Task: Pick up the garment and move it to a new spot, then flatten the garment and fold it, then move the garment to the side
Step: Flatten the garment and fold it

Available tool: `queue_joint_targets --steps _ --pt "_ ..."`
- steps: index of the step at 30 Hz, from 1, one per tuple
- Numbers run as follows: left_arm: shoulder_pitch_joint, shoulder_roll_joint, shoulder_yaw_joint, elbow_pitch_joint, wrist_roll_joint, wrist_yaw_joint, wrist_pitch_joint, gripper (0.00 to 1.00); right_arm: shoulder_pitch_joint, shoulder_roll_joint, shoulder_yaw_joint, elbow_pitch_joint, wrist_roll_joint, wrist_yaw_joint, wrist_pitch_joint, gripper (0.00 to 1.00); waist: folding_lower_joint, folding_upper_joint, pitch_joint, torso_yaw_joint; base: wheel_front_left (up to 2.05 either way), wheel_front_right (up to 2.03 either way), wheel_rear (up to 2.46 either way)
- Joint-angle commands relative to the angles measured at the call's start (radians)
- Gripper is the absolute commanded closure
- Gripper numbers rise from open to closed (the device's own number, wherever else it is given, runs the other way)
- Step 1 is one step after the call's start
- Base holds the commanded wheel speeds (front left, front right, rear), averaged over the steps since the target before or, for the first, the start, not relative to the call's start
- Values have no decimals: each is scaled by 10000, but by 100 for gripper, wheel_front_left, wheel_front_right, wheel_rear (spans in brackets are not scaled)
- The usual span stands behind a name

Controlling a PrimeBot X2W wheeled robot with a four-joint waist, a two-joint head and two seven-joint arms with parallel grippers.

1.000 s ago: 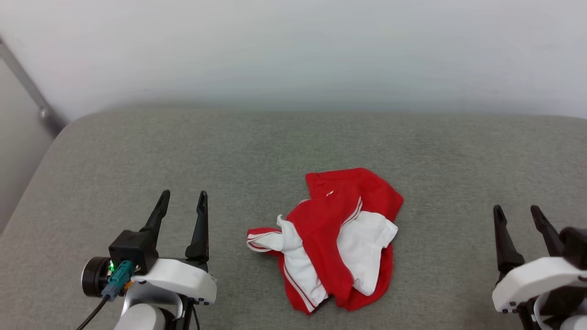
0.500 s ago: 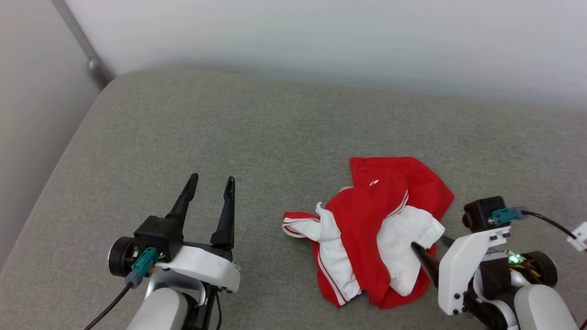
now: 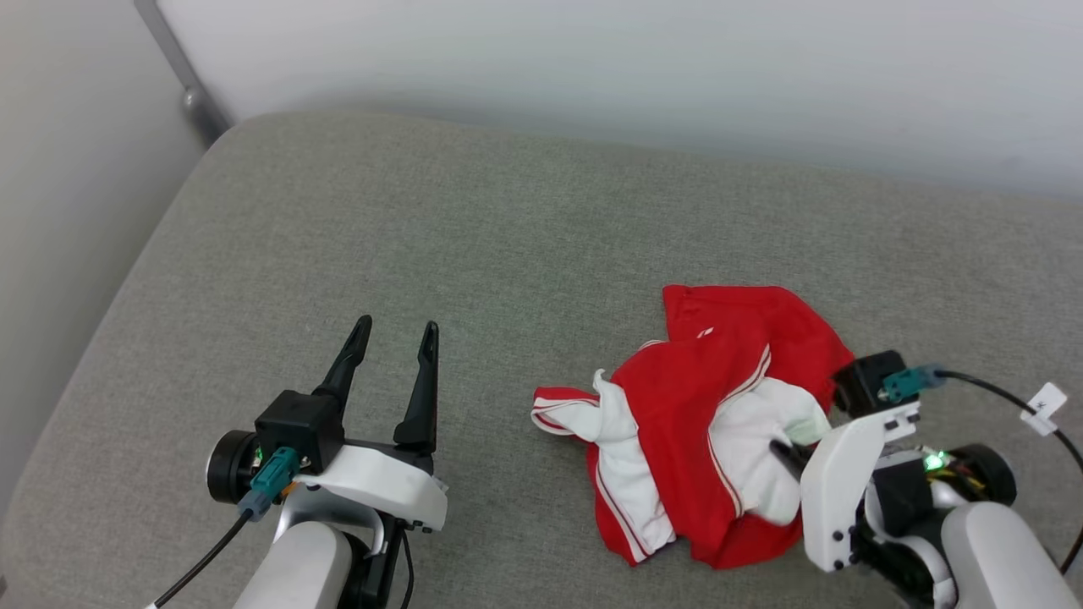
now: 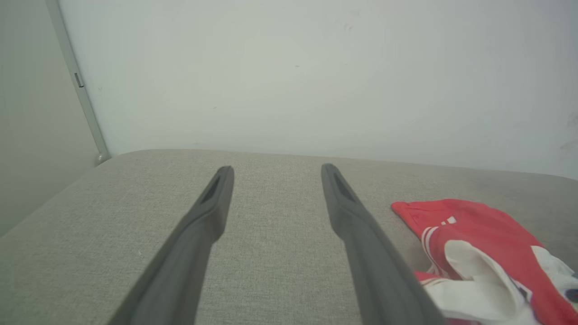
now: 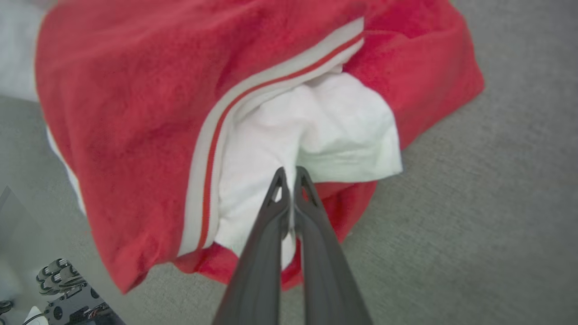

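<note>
Next, my left gripper grips a loose fold of the white sleeve (image 3: 606,390) to pick up the garment (image 3: 694,397), since that fold stands up from the crumpled heap.
The garment (image 3: 694,397) lies crumpled on the grey cushion (image 3: 474,254), red with white sleeves and striped trim. My right gripper (image 3: 783,452) reaches in from the garment's right side. In the right wrist view the right gripper (image 5: 289,174) is shut, with a fold of the garment's white sleeve (image 5: 343,135) pinched between its fingers. My left gripper (image 3: 398,326) stands open to the left of the garment, apart from it. The left wrist view shows the left gripper (image 4: 276,169) wide open above bare cushion, with the garment (image 4: 474,230) at the lower right.
A pale wall (image 3: 592,76) runs along the cushion's far edge. The cushion's rounded left edge (image 3: 110,313) drops off beside a grey panel with a metal rail (image 3: 182,72). A cable with a white tag (image 3: 1047,397) trails from the right wrist.
My right gripper has moved in from the right to the garment's white sleeve and shut on it. The head camera has turned, shifting the whole picture. The left gripper stays open.
</note>
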Motion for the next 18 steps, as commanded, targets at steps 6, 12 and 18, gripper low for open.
queue_joint_targets --steps 6,12,18 --pt "150 -3 105 24 15 20 -66 0 -604 -602 -202 -716 -321 -5 -542 100 -1 0 -345 -362 0 0 0" --pt "353 38 178 -37 3 101 -75 0 -253 -999 -1810 -1557 -813 -5 -425 100 -1 0 -570 -743 0 0 0" --pt "503 115 200 -112 -60 181 -77 0 1159 -546 -4412 -1614 -1236 -5 -119 100 -1 0 -604 -963 0 0 0"
